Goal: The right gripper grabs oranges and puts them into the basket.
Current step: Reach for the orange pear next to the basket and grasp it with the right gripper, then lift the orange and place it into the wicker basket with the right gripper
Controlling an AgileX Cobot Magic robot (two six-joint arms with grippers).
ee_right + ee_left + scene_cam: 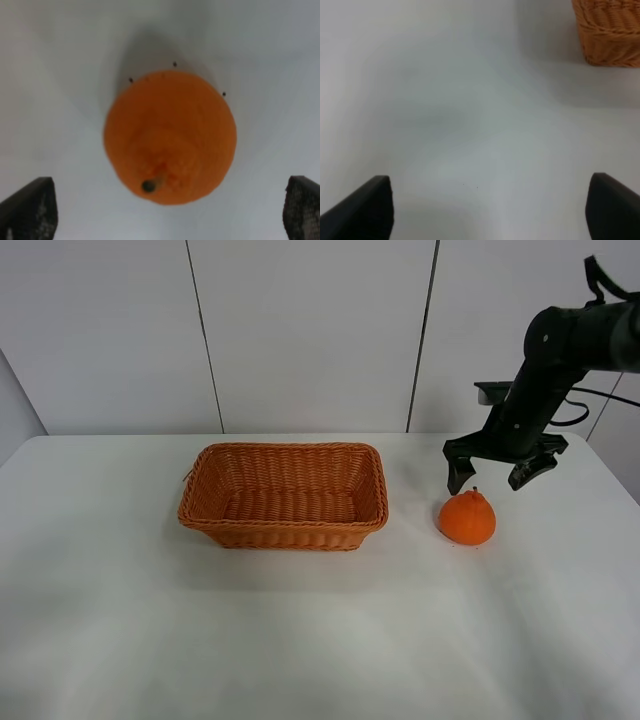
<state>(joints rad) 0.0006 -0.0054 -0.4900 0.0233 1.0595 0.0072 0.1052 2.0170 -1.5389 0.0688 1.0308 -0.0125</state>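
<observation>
The orange needs to go into the wicker basket, so the robot's right gripper should next grab the round body of the orange (467, 517).
The orange (467, 517) with a knob top sits on the white table, to the right of the wicker basket (283, 495). My right gripper (490, 476) hangs open just above and behind the orange, with one finger on each side and no contact. In the right wrist view the orange (170, 136) lies centred between the two fingertips (30, 207), stem toward the camera. My left gripper (490, 207) is open and empty over bare table, and a corner of the basket (610, 30) shows in that view. The left arm is out of the exterior view.
The white table (300, 630) reaches to a white panelled wall behind. The basket is empty. The table's right edge lies close beyond the right arm (560, 350).
</observation>
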